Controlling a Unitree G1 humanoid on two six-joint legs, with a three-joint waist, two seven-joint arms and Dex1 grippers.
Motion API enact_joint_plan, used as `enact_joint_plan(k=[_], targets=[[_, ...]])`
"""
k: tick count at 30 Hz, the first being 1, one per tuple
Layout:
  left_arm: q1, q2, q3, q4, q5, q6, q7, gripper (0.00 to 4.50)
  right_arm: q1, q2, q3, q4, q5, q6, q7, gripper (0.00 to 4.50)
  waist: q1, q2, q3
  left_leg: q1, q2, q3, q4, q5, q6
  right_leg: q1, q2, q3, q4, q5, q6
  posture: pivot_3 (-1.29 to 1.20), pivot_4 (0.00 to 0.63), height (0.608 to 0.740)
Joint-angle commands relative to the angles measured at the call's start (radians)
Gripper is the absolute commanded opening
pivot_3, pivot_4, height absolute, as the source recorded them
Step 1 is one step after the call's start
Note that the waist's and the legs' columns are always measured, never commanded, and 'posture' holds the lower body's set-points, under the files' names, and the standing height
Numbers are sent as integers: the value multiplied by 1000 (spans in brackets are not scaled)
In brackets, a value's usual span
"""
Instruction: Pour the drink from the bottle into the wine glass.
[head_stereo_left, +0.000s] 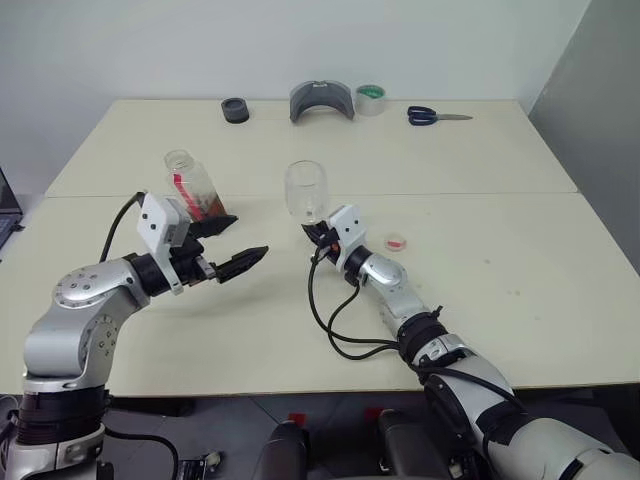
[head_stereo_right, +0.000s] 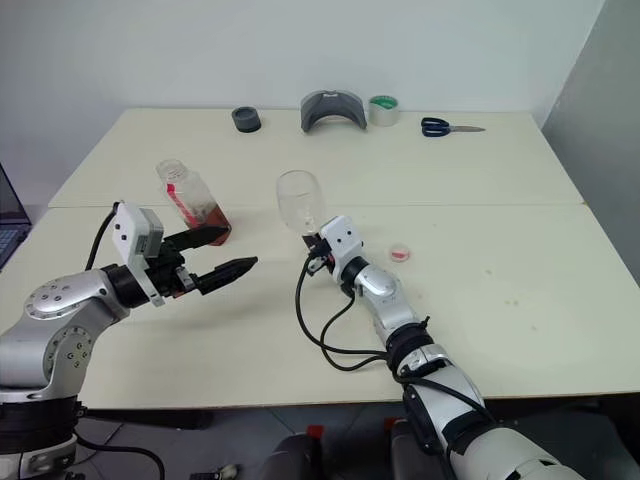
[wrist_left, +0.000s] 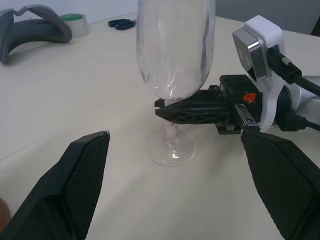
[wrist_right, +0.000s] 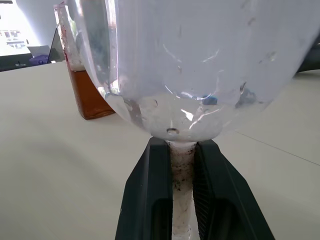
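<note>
The clear bottle is open and has loose drink in its lower part (head_stereo_left: 213, 208), so I will next grab it around its middle (head_stereo_left: 194, 188) with my left gripper and keep it level.
The wine glass (head_stereo_left: 306, 188) stands upright and empty in the middle of the table. My right gripper (head_stereo_left: 318, 233) is shut on its thin stem (wrist_right: 182, 165), just under the bowl, while the foot (wrist_left: 170, 150) rests on the table. The bottle (head_stereo_left: 190, 184) stands uncapped to the left of the glass, with the reddish-brown drink (wrist_right: 89, 96) in its lower part. My left gripper (head_stereo_left: 245, 237) is open and holds nothing. It hovers level just in front of the bottle and points towards the glass, which shows between its fingers (wrist_left: 75, 190).
A small red-and-white cap (head_stereo_left: 397, 242) lies to the right of my right gripper. Along the far edge are a black tape roll (head_stereo_left: 235, 110), a grey curved piece (head_stereo_left: 322, 102), a green tape roll (head_stereo_left: 371, 98) and scissors (head_stereo_left: 430, 116). A seam crosses the table.
</note>
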Motion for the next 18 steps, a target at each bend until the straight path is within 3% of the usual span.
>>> enact_joint_plan(k=[1, 4, 12, 18], targets=[[-23, 25, 31, -48, -19, -1, 8, 4500, 4, 19, -14, -14, 16, -3, 16, 969, 0, 0, 0, 0, 0, 0, 0, 0, 0, 0, 0, 0, 0, 0, 0, 0, 150, 740], [-32, 23, 28, -57, -22, 2, 18, 4500, 12, 22, -15, -27, 19, -2, 20, 1691, 0, 0, 0, 0, 0, 0, -1, 0, 0, 0, 0, 0, 0, 0, 0, 0, 150, 740], [-41, 4, 16, -71, -22, 0, 35, 4500, 33, 24, -15, -71, 30, 11, 39, 4453, 0, 0, 0, 1, 0, 0, -2, 1, -1, 0, 0, 0, 0, 0, 0, 0, 150, 740], [-33, -13, 12, -79, -20, 1, 53, 4500, 60, 6, 2, -119, 17, 39, 48, 4453, 0, 0, 0, 1, 0, 0, -2, 1, -1, 0, 0, 0, 0, 0, 0, 0, 150, 740]])
